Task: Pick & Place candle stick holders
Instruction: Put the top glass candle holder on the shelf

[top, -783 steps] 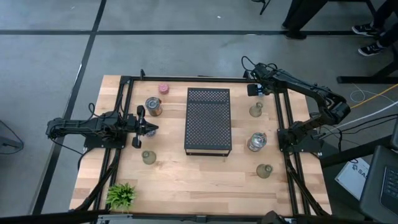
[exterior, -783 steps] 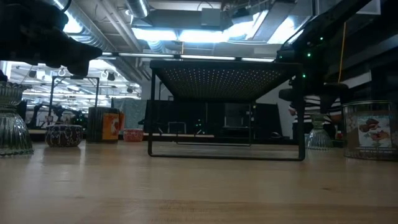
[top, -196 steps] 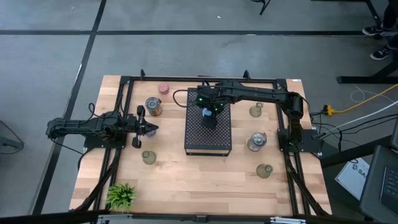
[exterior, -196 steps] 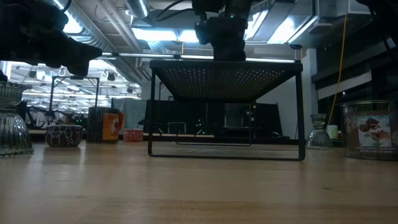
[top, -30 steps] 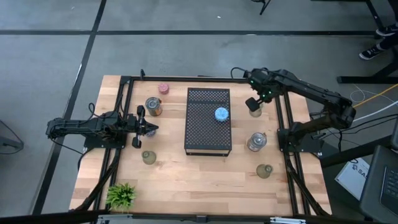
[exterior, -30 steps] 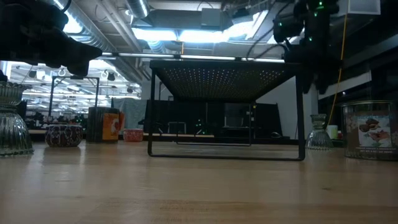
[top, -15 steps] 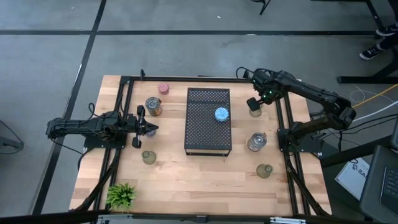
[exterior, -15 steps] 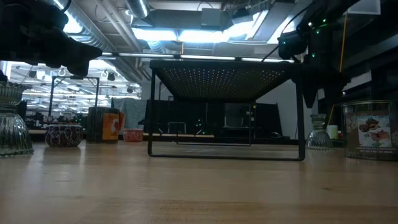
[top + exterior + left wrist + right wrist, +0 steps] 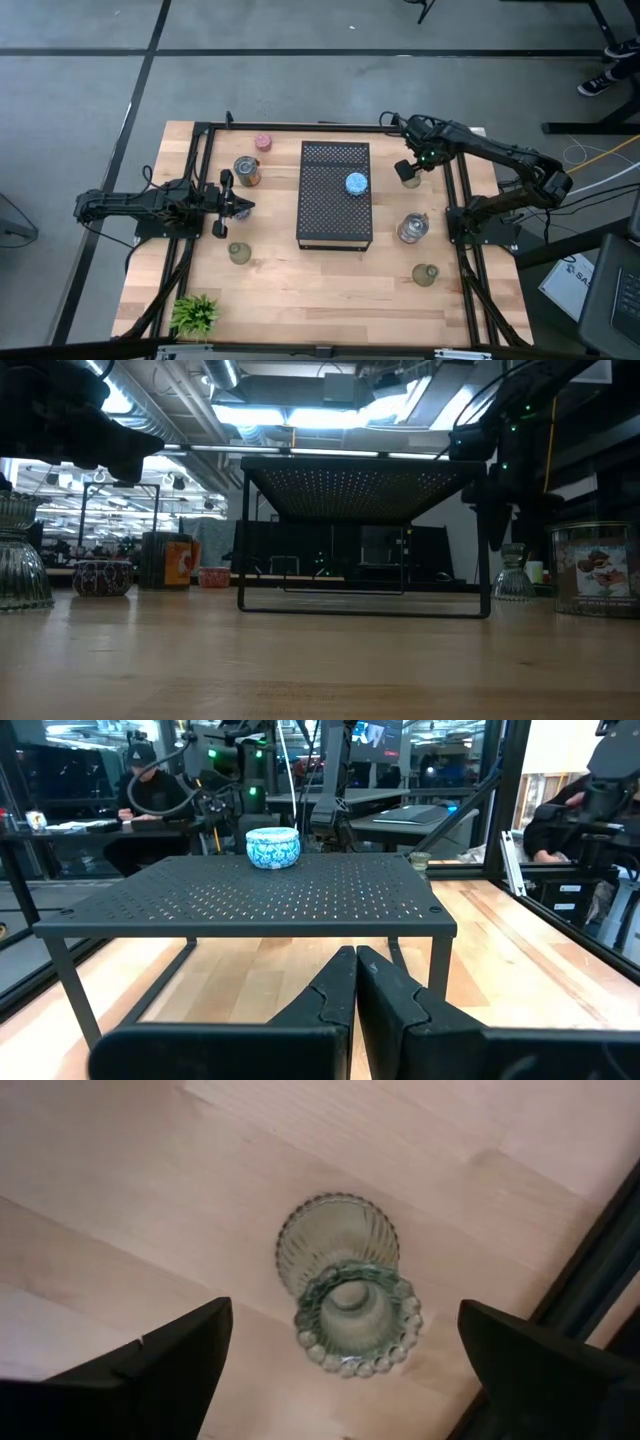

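Observation:
My right gripper should next place the olive-green glass holder [image 9: 411,179] on the black perforated tray [image 9: 335,215], so it needs to grab the holder by its beaded rim.
A pale olive-green ribbed glass holder [image 9: 411,179] with a beaded rim [image 9: 358,1320] stands on its base on the table, right of the black perforated tray [image 9: 335,215]. My right gripper [image 9: 408,167] hangs above it, open, one finger on either side, not touching; it also shows in the low view [image 9: 500,510] above the holder [image 9: 515,575]. A blue patterned holder [image 9: 356,183] stands on the tray top and shows in the left wrist view [image 9: 272,847]. My left gripper [image 9: 241,207] is shut and empty, left of the tray.
Other holders stand on the table: pink [image 9: 263,143], a silvery tin [image 9: 246,170], olive-green [image 9: 238,253], clear glass [image 9: 413,228], olive-green [image 9: 425,274]. A small green plant [image 9: 195,313] is at the near left. Black frame rails [image 9: 455,200] run beside the right-hand holders.
My right gripper has come down over the olive-green holder right of the tray, staying open. The holder has not moved, and the blue holder is now on the tray.

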